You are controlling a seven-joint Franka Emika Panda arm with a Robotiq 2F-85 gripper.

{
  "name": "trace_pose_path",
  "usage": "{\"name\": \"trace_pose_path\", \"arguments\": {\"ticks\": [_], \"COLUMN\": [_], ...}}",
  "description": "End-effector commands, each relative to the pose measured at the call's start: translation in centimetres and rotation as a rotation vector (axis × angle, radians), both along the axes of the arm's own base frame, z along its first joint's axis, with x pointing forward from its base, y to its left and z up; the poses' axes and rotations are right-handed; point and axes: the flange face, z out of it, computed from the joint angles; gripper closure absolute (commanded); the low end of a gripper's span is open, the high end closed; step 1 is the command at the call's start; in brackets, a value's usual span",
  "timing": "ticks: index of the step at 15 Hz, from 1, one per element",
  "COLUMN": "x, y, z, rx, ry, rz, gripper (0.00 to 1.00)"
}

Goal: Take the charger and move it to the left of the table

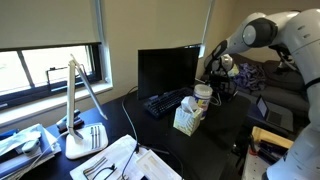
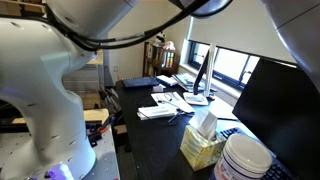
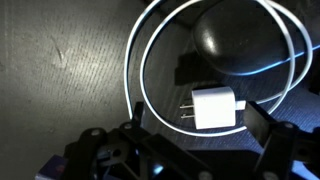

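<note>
The plug block is still ahead of my gripper's fingers and below them, so my gripper should go about 4 cm outward and about 3 cm lower before it closes on the plug block.
In the wrist view the charger [image 3: 215, 108] is a white plug block with two prongs pointing left, lying on the black table [image 3: 70, 60]. Its thin white cord [image 3: 140, 60] curls in a loop around it. My gripper [image 3: 197, 125] is open, with the plug block still ahead of the gap between its two dark fingers and below them. The right finger is close to the block's cord end and the left finger stands apart from the prongs. In an exterior view the gripper [image 1: 218, 68] is to the right of the monitor at the far side of the table [image 1: 225, 140]. The charger is hidden there.
A dark rounded object [image 3: 235, 38] lies just beyond the plug inside the cord loop. On the table stand a black monitor [image 1: 170, 68], keyboard [image 1: 165, 102], cream tissue box [image 1: 188, 120], white container [image 1: 203, 94], white desk lamp [image 1: 82, 105] and papers [image 2: 165, 106].
</note>
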Motion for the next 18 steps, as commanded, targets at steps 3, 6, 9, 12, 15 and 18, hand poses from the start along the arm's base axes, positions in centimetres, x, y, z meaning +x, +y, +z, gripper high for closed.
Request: {"name": "trace_pose_path", "arguments": {"ticks": [3, 6, 9, 12, 15, 18], "x": [0.8, 1.0, 1.3, 2.2, 3.2, 3.8], "y": [-1.3, -0.7, -0.7, -0.6, 0.0, 0.3], "z": [1.1, 1.5, 1.8, 0.3, -1.3, -2.3], "rx": [0.065, 0.054, 0.058, 0.045, 0.055, 0.065], "ry": [0.045, 0.037, 0.036, 0.023, 0.026, 0.027], "rz": [0.147, 0.116, 0.127, 0.128, 0.148, 0.156], "gripper": [0.0, 0.0, 0.0, 0.0, 0.0, 0.0]}}
